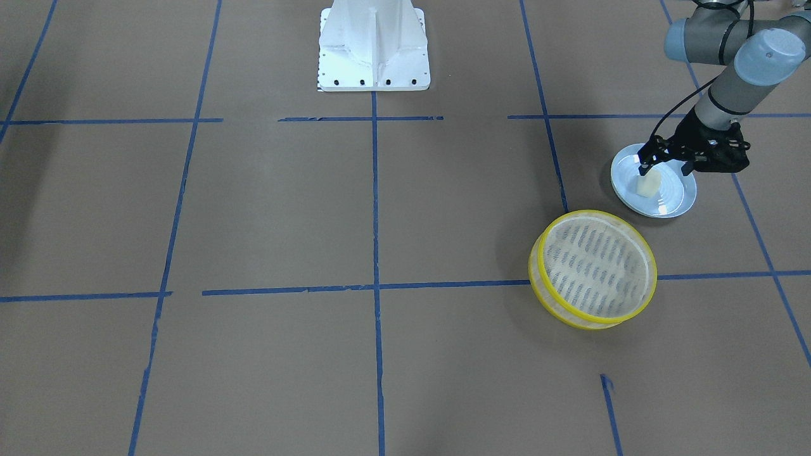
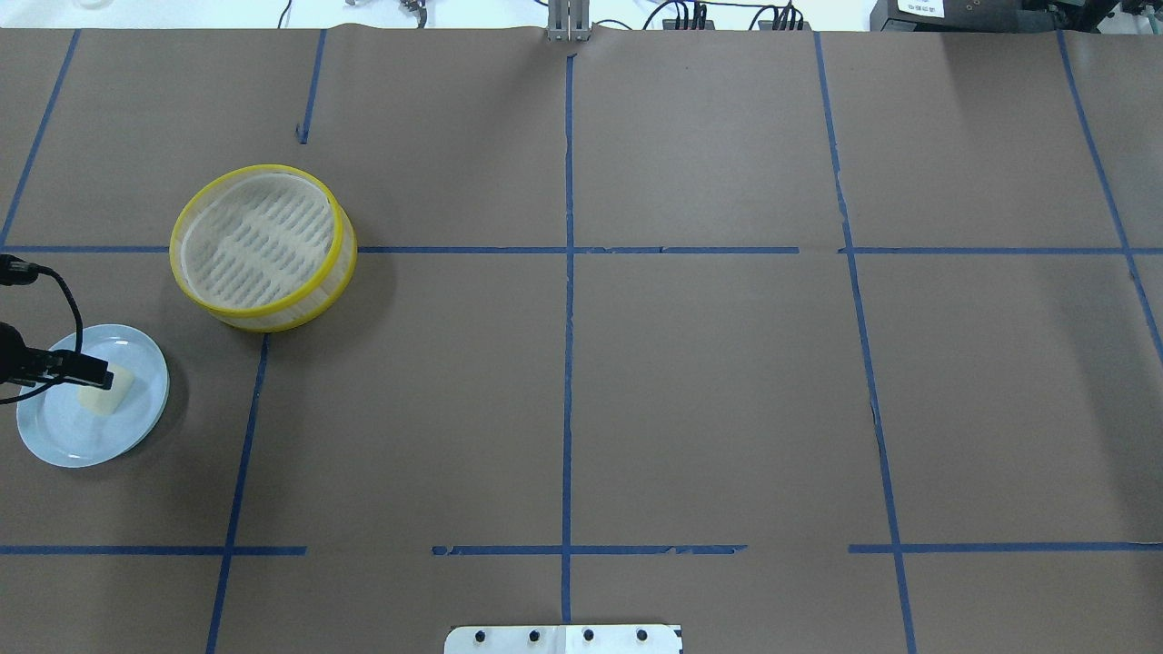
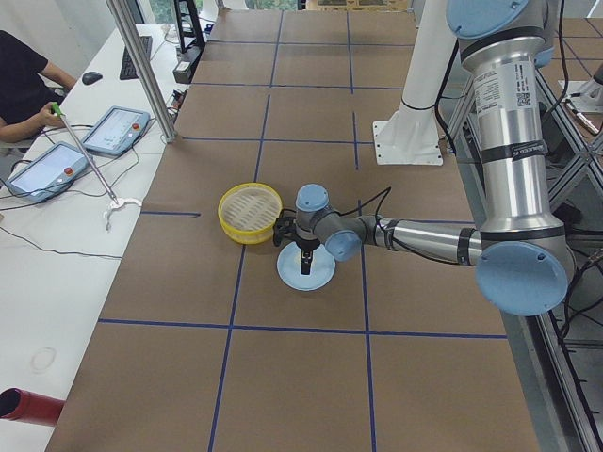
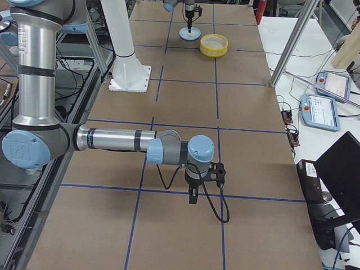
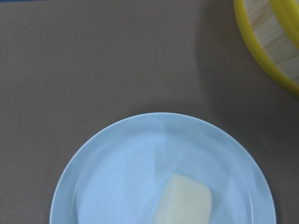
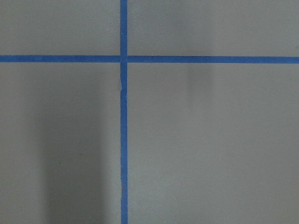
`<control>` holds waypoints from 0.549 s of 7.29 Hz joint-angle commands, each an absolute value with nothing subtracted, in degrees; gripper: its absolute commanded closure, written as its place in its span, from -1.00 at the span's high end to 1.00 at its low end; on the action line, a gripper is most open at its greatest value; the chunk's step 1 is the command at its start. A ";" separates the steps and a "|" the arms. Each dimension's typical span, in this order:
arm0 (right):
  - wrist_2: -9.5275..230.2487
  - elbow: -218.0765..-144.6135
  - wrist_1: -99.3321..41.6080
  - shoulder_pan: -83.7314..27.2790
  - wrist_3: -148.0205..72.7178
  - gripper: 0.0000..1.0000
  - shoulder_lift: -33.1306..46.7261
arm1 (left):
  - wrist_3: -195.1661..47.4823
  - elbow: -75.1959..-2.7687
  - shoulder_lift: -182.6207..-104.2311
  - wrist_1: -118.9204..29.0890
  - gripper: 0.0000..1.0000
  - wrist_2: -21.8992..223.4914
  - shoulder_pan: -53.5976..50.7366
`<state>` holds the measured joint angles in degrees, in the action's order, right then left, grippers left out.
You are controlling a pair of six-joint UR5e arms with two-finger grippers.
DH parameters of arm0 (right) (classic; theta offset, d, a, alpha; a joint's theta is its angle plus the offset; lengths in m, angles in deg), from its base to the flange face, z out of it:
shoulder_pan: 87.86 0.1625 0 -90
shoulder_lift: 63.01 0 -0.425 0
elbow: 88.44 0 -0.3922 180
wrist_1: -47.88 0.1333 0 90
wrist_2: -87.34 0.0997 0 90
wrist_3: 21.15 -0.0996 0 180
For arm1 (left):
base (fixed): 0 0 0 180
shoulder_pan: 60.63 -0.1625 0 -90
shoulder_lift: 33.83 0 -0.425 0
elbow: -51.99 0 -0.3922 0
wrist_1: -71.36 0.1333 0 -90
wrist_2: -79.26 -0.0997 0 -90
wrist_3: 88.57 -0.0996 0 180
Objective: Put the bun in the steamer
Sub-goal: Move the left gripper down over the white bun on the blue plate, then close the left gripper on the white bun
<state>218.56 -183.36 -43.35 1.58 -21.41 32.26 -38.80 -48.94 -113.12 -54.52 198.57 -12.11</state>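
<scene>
The cream-white bun should go in the steamer [image 1: 595, 269], so my left gripper should next grab the bun by its body [image 1: 648, 183].
The cream-white bun [image 1: 647, 185] lies on a pale blue plate [image 1: 681, 206] at my left end of the table. It also shows in the overhead view [image 2: 105, 392] and the left wrist view [image 5: 184, 203]. My left gripper [image 1: 664, 169] hangs just above the plate, open, with one finger over the bun and not touching it. The steamer [image 1: 595, 269], yellow-rimmed with a slotted beige base, stands empty beside the plate [image 2: 262, 245]. My right gripper [image 4: 192, 198] hovers low over bare table far from both; I cannot tell whether it is open or shut.
The table is brown paper with a blue tape grid [image 2: 568, 363]. The robot's white base [image 1: 374, 47] stands at the table's middle edge. Operator tablets [image 3: 113, 127] lie on a side table beyond the steamer.
</scene>
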 commanded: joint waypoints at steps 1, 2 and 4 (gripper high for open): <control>218.56 -183.36 -43.35 1.61 -21.41 1.00 32.26 | -38.83 -47.34 -114.51 -54.76 1.00 198.62 -13.34; 218.56 -183.36 -43.35 1.61 -21.41 1.00 32.26 | -38.91 -46.81 -115.04 -54.76 1.00 198.53 -13.60; 218.56 -183.36 -43.35 1.53 -21.41 1.00 32.26 | -39.00 -46.63 -116.09 -54.67 0.99 198.62 -13.60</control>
